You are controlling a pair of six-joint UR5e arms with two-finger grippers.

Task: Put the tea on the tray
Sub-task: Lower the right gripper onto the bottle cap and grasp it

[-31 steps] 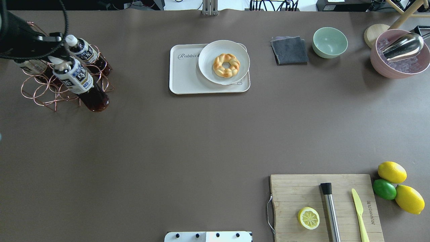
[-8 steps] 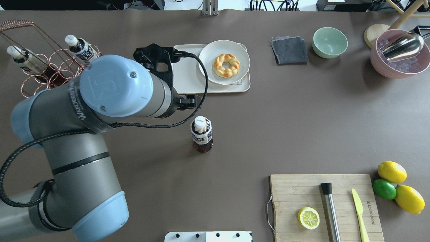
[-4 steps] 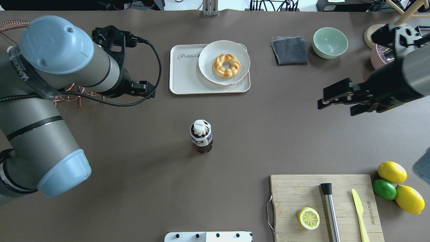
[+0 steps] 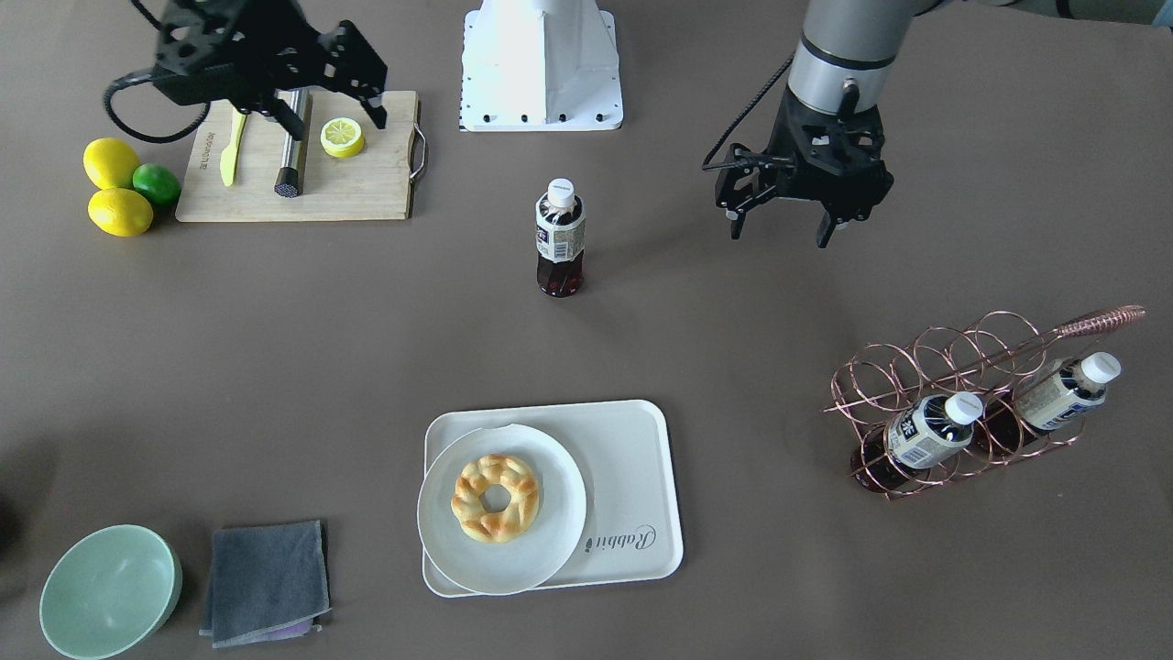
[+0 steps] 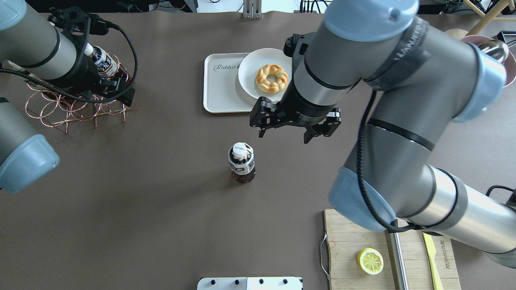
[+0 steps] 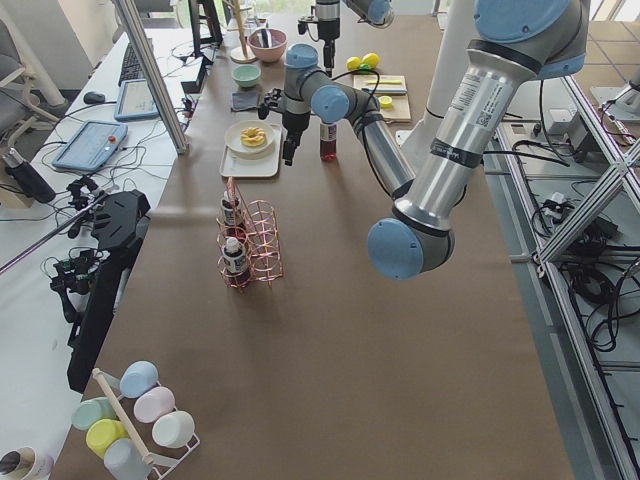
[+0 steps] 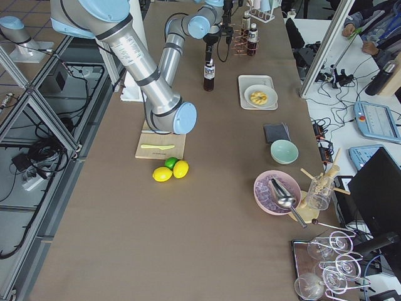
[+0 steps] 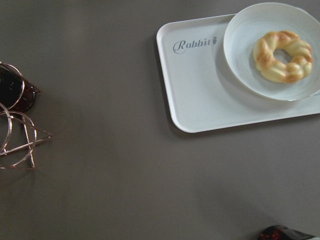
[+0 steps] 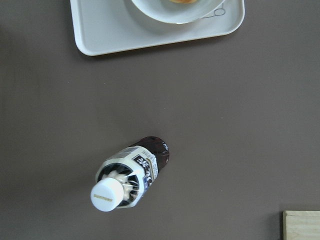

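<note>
My right gripper is going to place the tea bottle [image 4: 560,236] on the tray [image 4: 627,484] next, and will pick it up by its white cap.
One tea bottle [image 5: 241,163] stands upright and alone on the brown table in front of the tray; it also shows in the front view [image 4: 559,240] and the right wrist view [image 9: 131,180]. The cream tray [image 5: 221,86] with "Rabbit" lettering lies farther back [image 4: 632,477]. My right gripper [image 5: 284,137] is open and empty, high above the table and apart from the bottle. My left gripper [image 4: 779,229] is open and empty, between the bottle and the copper rack [image 4: 953,367]. Two more tea bottles [image 4: 926,431] lie in that rack.
A white plate [image 4: 550,541] with a twisted doughnut covers one half of the tray. A cutting board [image 4: 367,188] with a lemon half, knife and steel rod lies near the robot base. Lemons and a lime [image 4: 119,188], a green bowl [image 4: 110,591] and a grey cloth [image 4: 266,582] lie around.
The right arm has swung in from the right to above the table's middle, near the bottle. The left arm has drawn back toward the rack. The bottle has moved from the rack to the table.
</note>
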